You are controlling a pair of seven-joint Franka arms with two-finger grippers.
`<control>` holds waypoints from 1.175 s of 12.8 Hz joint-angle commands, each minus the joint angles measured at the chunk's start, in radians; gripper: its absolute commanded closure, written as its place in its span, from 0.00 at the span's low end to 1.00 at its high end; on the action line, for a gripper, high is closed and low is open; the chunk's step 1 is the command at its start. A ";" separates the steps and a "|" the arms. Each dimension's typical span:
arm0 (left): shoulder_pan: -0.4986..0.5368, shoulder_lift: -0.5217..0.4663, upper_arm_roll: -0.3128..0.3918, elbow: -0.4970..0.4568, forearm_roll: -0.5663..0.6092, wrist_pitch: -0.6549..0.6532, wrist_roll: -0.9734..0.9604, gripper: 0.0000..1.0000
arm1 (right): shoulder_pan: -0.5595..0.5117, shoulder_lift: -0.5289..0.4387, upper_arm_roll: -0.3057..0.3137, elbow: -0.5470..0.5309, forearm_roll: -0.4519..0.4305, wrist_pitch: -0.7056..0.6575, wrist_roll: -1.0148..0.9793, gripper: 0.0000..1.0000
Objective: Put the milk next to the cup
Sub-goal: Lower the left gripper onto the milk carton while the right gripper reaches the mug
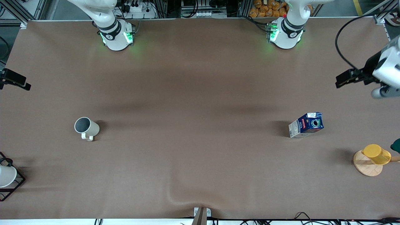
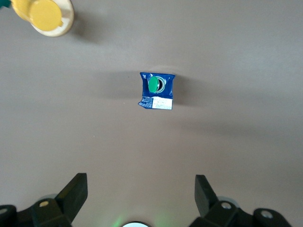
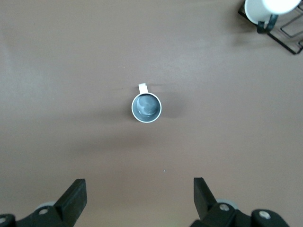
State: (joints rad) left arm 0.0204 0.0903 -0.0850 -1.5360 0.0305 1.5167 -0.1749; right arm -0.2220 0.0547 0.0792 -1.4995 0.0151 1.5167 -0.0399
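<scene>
The robot's right gripper will next take the cup by its rim (image 1: pixel 82 118). It should then carry the cup over to where the milk (image 1: pixel 306 125) can stand next to the cup.
The milk (image 1: pixel 306 125) is a small dark blue carton with white sides and a green cap. It stands upright on the brown table toward the left arm's end, and also shows in the left wrist view (image 2: pixel 156 91). The cup (image 1: pixel 86 127), off-white with a grey inside and a small handle, stands toward the right arm's end and shows in the right wrist view (image 3: pixel 146 107). My left gripper (image 1: pixel 343 79) (image 2: pixel 140 189) is open and empty, high above the table near the milk. My right gripper (image 1: pixel 14 80) (image 3: pixel 139 191) is open and empty, high above the table near the cup.
A yellow cup (image 1: pixel 376 154) on a wooden disc (image 1: pixel 366 167) stands nearer the front camera than the milk, at the left arm's end. A white cup (image 1: pixel 6 176) on a black wire rack (image 1: pixel 17 184) stands at the right arm's end. A fold in the table cover (image 1: pixel 175 197) lies near the front edge.
</scene>
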 commanded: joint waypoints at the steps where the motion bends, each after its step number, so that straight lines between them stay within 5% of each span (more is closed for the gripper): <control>1: 0.012 0.025 -0.002 -0.091 0.022 0.145 -0.003 0.00 | 0.015 -0.018 0.013 -0.088 0.014 0.063 0.049 0.00; 10: 0.013 0.019 -0.006 -0.352 0.022 0.425 -0.077 0.00 | 0.145 -0.035 0.013 -0.599 -0.001 0.574 0.063 0.00; 15: 0.032 0.026 -0.006 -0.432 0.020 0.540 -0.078 0.00 | 0.092 0.114 0.008 -0.633 -0.001 0.716 0.005 0.00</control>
State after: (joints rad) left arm 0.0388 0.1448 -0.0841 -1.9160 0.0310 2.0098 -0.2353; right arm -0.1007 0.1072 0.0854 -2.1489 0.0163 2.1916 -0.0053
